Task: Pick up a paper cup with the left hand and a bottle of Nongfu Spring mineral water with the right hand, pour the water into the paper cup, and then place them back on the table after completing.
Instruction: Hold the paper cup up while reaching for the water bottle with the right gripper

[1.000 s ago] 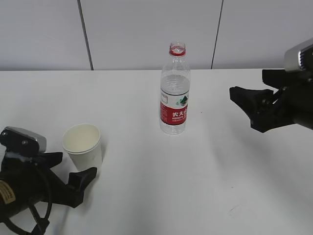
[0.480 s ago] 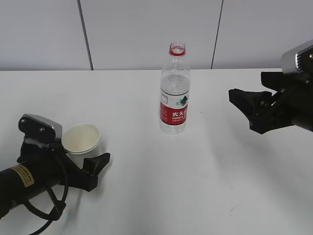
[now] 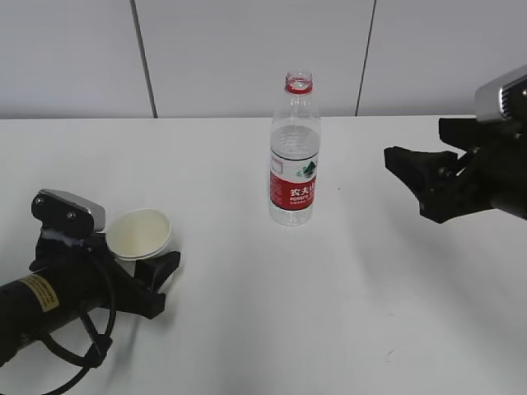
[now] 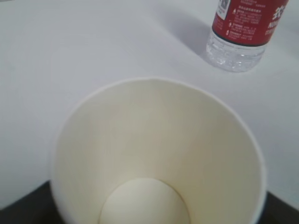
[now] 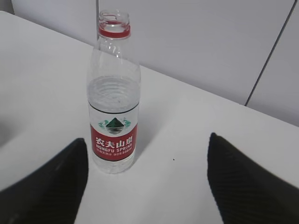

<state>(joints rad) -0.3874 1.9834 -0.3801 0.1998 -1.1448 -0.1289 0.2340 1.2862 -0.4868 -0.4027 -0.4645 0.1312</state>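
The right gripper grabs the bottle around the red label [image 3: 292, 188] next, to lift and tilt it so the water pours into the paper cup. The bottle stands uncapped with water up to its shoulder [image 3: 295, 141].
An empty white paper cup [image 3: 138, 233] stands on the white table [image 3: 329, 313] at the near left. My left gripper [image 3: 138, 251] has one jaw on each side of it. The near finger [image 3: 161, 270] lies close against the cup's wall; the far finger is hidden. The cup [image 4: 159, 154] fills the left wrist view, and whether the pads press it does not show. The uncapped Nongfu Spring bottle [image 3: 293, 156] stands mid-table, with clear water up to its shoulder. My right gripper [image 3: 408, 185] hovers open to its right. In the right wrist view [image 5: 145, 149] the bottle [image 5: 113, 98] is ahead, left of centre.
A grey panelled wall [image 3: 247, 49] runs along the table's far edge. The bottle's base [image 4: 236, 44] shows beyond the cup in the left wrist view. Bare white tabletop lies between the cup, the bottle and the right gripper.
My left gripper has moved forward, and its jaws now stand on both sides of the cup. The near finger has edged slightly toward the cup. The right gripper has hardly moved.
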